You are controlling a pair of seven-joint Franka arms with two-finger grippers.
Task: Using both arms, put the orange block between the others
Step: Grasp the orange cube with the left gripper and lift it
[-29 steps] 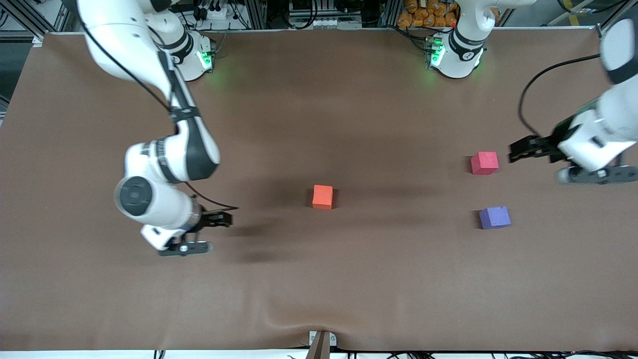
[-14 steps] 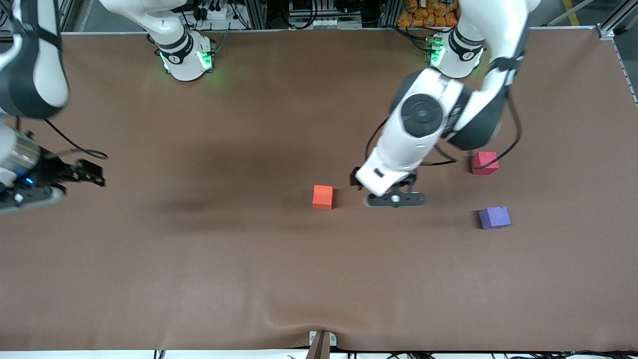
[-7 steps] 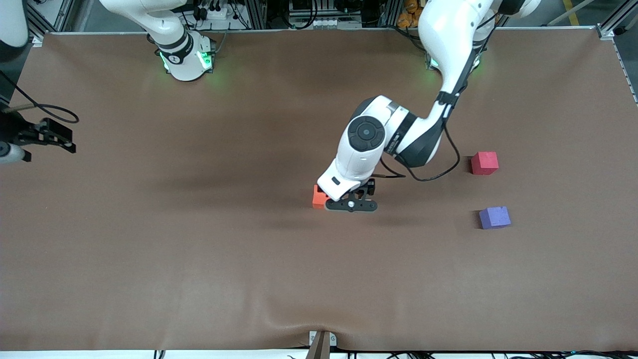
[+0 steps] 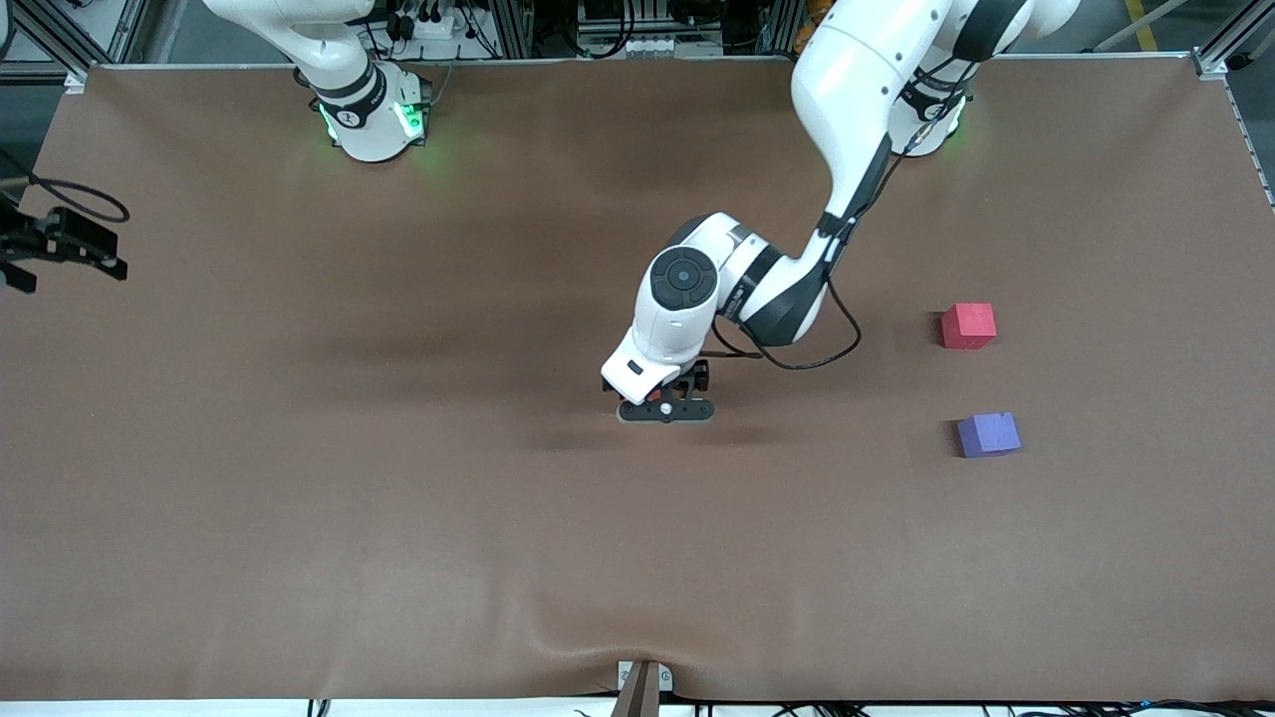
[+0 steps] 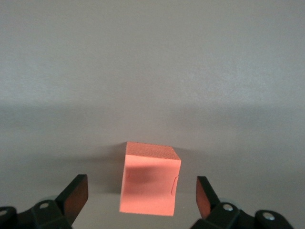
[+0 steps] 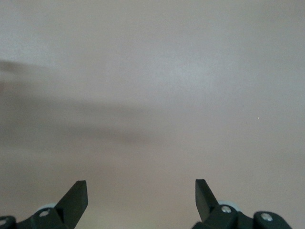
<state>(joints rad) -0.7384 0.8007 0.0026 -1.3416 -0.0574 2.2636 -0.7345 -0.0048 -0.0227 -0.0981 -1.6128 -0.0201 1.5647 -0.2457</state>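
The orange block's near side is still out of reach of my fingers, so I should lower my left gripper about 5 cm before closing on it.
The orange block (image 5: 150, 179) stands on the brown table, seen in the left wrist view between the fingers of my left gripper (image 5: 140, 186). That gripper is open, with a gap on each side of the block. In the front view my left gripper (image 4: 665, 400) hangs over the table's middle and hides the block. The others lie toward the left arm's end: the pinkish-red cube (image 4: 968, 326), and the blue-purple cube (image 4: 988, 434) nearer to the front camera. My right gripper (image 4: 105, 254) waits open at the right arm's end of the table, nothing between its fingers (image 6: 76, 195).
The brown cloth (image 4: 398, 518) has a wrinkle near its front edge (image 4: 558, 637), beside a small bracket (image 4: 642, 685). The two arm bases (image 4: 374, 115) (image 4: 921, 110) stand along the edge farthest from the front camera.
My left arm has swung from beside the two cubes to over the orange block, which is still below its open fingers. My right gripper has drawn back to the table's end.
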